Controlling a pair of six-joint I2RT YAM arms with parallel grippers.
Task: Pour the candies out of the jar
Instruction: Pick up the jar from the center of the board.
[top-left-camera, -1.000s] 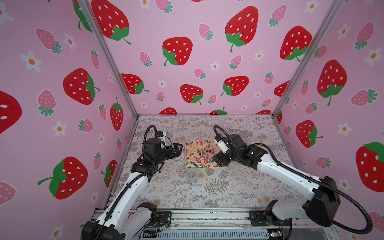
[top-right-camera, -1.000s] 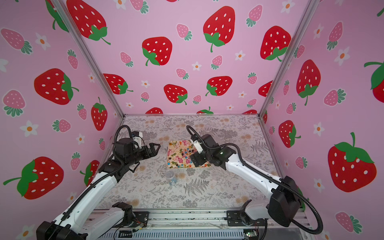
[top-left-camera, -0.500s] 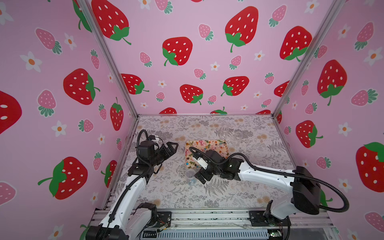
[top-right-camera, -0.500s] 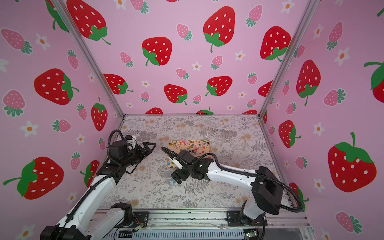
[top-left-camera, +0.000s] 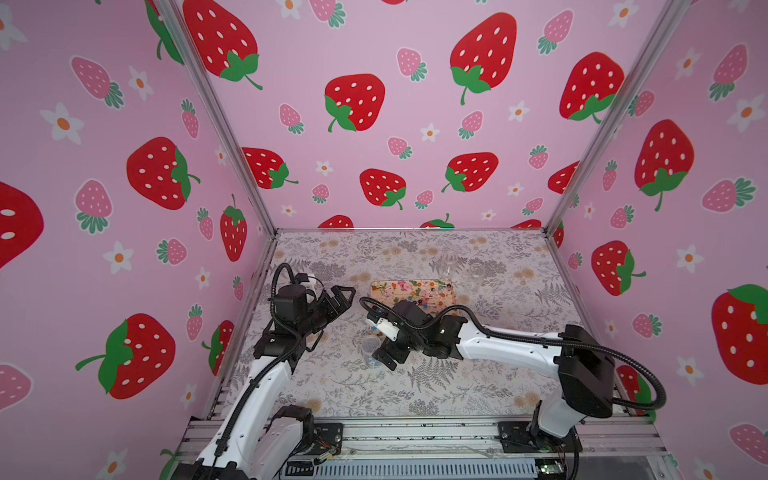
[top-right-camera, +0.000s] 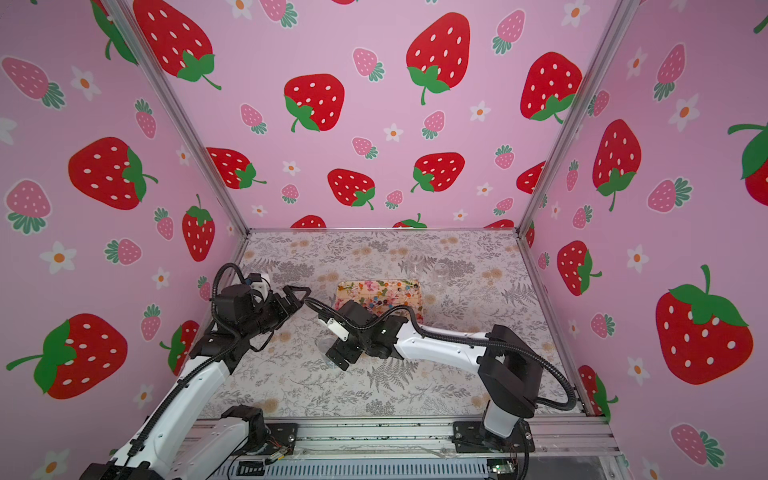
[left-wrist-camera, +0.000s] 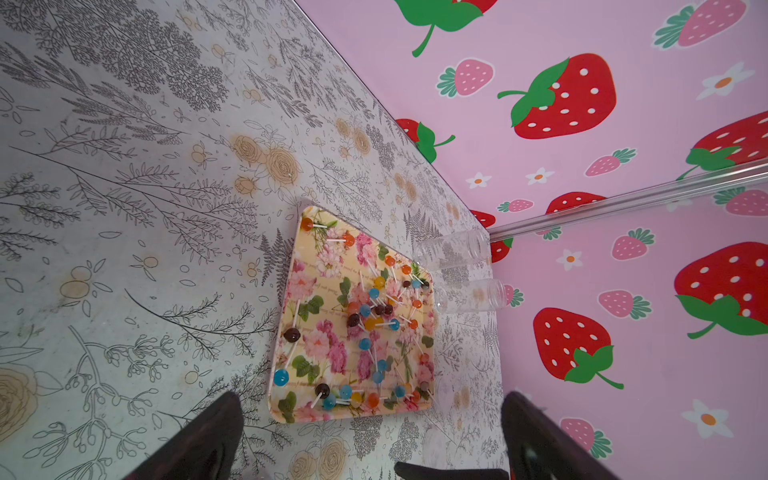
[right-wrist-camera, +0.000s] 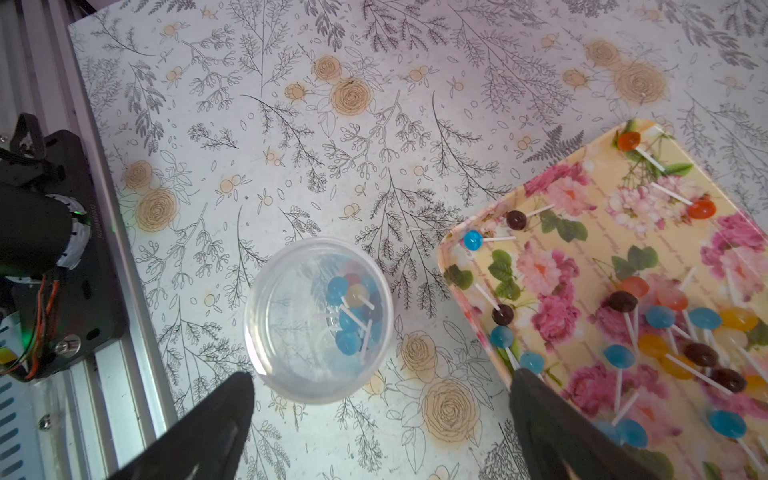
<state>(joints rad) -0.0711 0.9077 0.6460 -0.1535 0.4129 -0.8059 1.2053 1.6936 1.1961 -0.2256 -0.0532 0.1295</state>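
Observation:
My right gripper should next grip the jar's sides near its rim; its lower part stays free for my left gripper to take and pour.
A small clear open jar (right-wrist-camera: 286, 332) stands upright on the floral table and holds several candies (right-wrist-camera: 349, 316), blue and pale lollipops with white sticks. In both top views the jar (top-left-camera: 369, 347) (top-right-camera: 323, 345) sits just in front of the tray. My right gripper (right-wrist-camera: 380, 382) (top-left-camera: 386, 358) is open right beside the jar, touching it and pushing it left. Many more candies (left-wrist-camera: 374, 316) (right-wrist-camera: 665, 328) lie scattered on the flowered tray (left-wrist-camera: 316, 266) (right-wrist-camera: 552, 195). My left gripper (left-wrist-camera: 372, 405) (top-left-camera: 345, 296) is open and empty, held in the air left of the tray.
Two empty clear jars (left-wrist-camera: 453, 249) (left-wrist-camera: 473, 297) stand past the tray near the back right wall; in a top view they are faint (top-left-camera: 449, 262). The pink walls close the table on three sides. The metal rail (right-wrist-camera: 124, 374) runs along the front edge.
My right arm has swung from the tray's right side toward the front left and now hangs beside the jar. The left arm shifted slightly and stays open.

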